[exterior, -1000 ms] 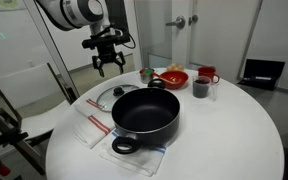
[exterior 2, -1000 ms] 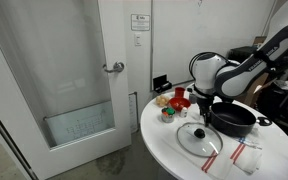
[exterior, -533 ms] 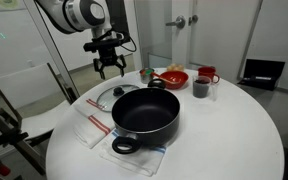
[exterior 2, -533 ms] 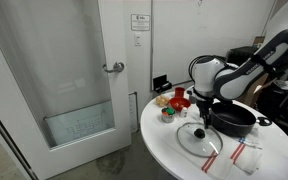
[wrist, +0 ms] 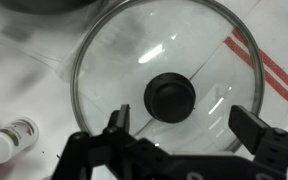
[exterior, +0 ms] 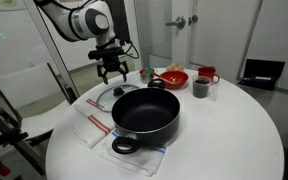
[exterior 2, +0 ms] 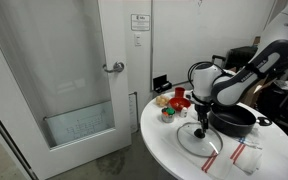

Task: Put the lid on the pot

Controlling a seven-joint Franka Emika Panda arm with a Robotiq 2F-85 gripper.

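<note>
The robot's gripper will next grab the lid by its dark centre knob [wrist: 171,96] from above and keep the lid level to put the lid's rim on the pot.
The clear glass lid [wrist: 169,70] with a dark centre knob [wrist: 171,96] lies flat on the white table, partly on a red-striped cloth. It shows in both exterior views [exterior: 106,96] [exterior 2: 199,140], beside the large black pot [exterior: 146,112] [exterior 2: 234,120]. My gripper [wrist: 184,125] is open and empty, hovering above the lid with the knob between and just beyond its fingers. It shows in both exterior views [exterior: 114,73] [exterior 2: 200,125]. The pot stands open on a cloth.
A red bowl [exterior: 171,77], a dark cup [exterior: 201,88] and a red mug [exterior: 208,74] stand behind the pot. A small bottle [wrist: 9,140] lies near the lid. The round table's edge [exterior: 59,140] is close to the lid. A door [exterior 2: 59,70] stands beyond.
My gripper has come down towards the lid and slightly closer to the pot. The lid and pot have not moved.
</note>
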